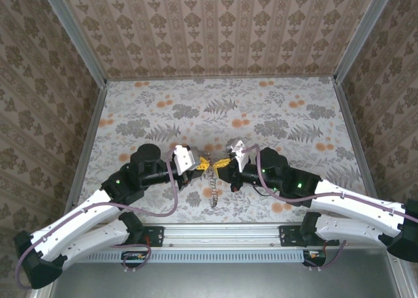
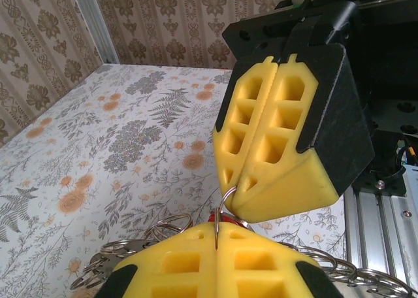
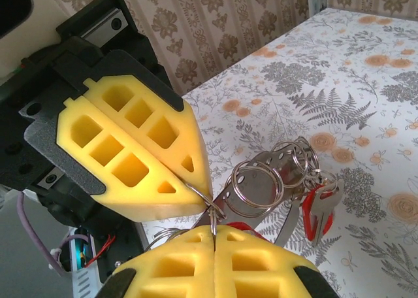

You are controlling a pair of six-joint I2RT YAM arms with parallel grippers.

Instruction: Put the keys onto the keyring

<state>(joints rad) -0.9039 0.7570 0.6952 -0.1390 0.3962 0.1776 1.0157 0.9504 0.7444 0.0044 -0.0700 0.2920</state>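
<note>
My right gripper lets go of the keyring now, since my left gripper stays shut on the keyring's wire and the keyring would hang there.
Above the near middle of the table, my left gripper [image 1: 198,162] and right gripper [image 1: 225,161] meet tip to tip. Each is shut on the thin wire of a small steel split ring, the keyring [image 3: 208,206]. In the left wrist view that keyring [image 2: 227,198] runs from my left gripper [image 2: 217,227] up into the right gripper [image 2: 239,183]. In the right wrist view my right gripper [image 3: 213,231] pinches it below the left gripper [image 3: 196,188]. A red-headed key [image 3: 319,210] hangs from further rings. A red bit [image 2: 222,216] peeks out behind my left fingertips.
A perforated steel strip [image 3: 274,170] carrying several split rings hangs with the bundle, and a chain of rings [image 1: 213,192] dangles below the grippers. More rings [image 2: 130,249] lie low on the left. The flowered tablecloth [image 1: 274,108] is walled on three sides, with a rail [image 1: 222,231] at the near edge.
</note>
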